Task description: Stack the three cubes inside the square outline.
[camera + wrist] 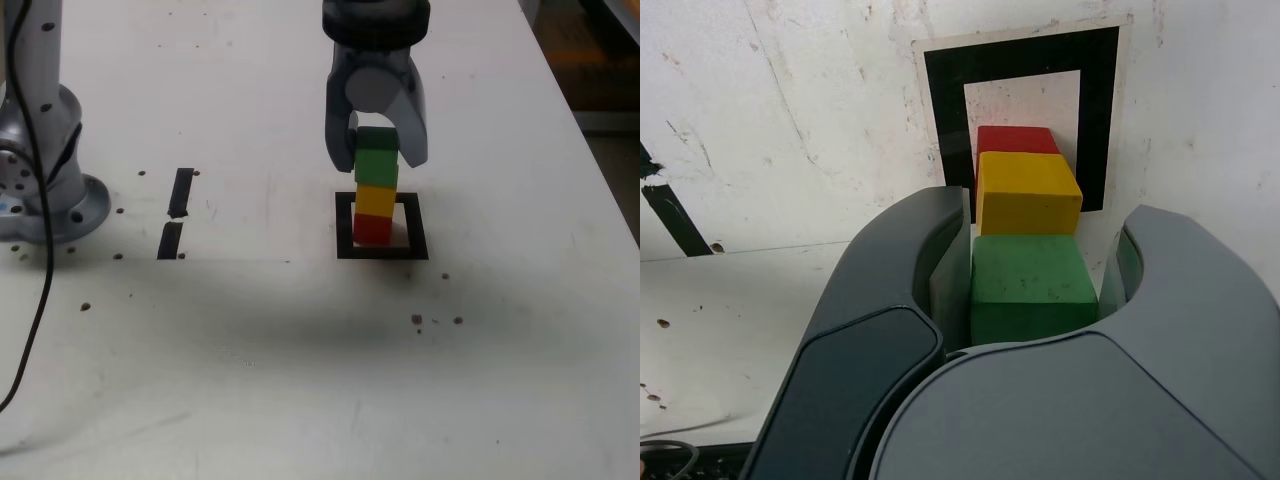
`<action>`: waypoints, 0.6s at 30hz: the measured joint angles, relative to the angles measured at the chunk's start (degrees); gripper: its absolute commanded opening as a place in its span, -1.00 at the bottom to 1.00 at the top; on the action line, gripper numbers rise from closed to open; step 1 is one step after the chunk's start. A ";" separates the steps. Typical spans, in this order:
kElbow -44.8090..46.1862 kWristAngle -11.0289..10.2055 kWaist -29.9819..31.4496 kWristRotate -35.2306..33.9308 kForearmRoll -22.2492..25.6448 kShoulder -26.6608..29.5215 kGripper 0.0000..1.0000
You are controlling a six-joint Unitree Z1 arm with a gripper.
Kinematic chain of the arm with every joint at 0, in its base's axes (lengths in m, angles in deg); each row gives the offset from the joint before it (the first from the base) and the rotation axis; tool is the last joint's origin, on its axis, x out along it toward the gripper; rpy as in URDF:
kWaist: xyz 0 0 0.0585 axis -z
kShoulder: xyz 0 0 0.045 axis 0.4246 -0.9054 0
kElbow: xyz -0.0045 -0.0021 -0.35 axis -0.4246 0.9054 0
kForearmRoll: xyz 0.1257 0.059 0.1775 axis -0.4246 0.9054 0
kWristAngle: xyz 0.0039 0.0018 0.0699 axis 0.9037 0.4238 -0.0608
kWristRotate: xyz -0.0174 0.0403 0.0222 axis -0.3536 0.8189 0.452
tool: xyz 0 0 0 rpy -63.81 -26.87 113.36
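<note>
My gripper is ready to open and let go: the green cube's base [376,183] is resting on the yellow cube [376,198] inside the square outline.
Inside the square outline [344,225] [945,110] the three cubes form one column. The red cube [373,229] [1015,139] is at the bottom, the yellow cube [376,198] [1028,192] rests on it, and the green cube [377,158] [1032,288] sits on top. My gripper [378,160] [1045,220] comes down from above, one jaw on either side of the green cube, shut on it. The red cube stands towards the exterior view's left part of the white centre.
The arm's grey base [50,170] and a black cable [30,300] occupy the exterior view's left. Two short black tape strips [180,192] [170,240] lie between the base and the stack. The white table's edge [600,170] runs along the exterior view's right.
</note>
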 measured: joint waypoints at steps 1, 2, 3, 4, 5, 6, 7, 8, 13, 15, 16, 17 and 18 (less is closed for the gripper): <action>0.00 -0.03 0.00 -0.02 -0.02 0.00 -0.22; 0.00 -0.05 0.00 -0.04 -0.06 0.00 -0.18; 0.00 -0.07 0.00 -0.05 -0.07 0.00 -0.14; 0.00 -0.14 0.00 -0.07 -0.08 0.00 -0.10; 0.00 -0.23 0.00 -0.12 -0.13 -0.01 -0.05; 0.00 -0.35 0.00 -0.16 -0.17 -0.05 -0.01; 0.00 -0.46 0.00 -0.18 -0.21 -0.10 0.03; 0.00 -0.57 0.00 -0.19 -0.25 -0.18 0.08; 0.04 -1.04 0.00 -0.23 -0.42 -0.31 0.27; 0.05 -1.24 0.00 -0.23 -0.44 -0.31 0.34; 0.06 -1.35 0.00 -0.23 -0.48 -0.31 0.38; 0.08 -1.46 0.00 -0.23 -0.53 -0.31 0.41; 0.12 -1.57 0.00 -0.23 -0.56 -0.31 0.44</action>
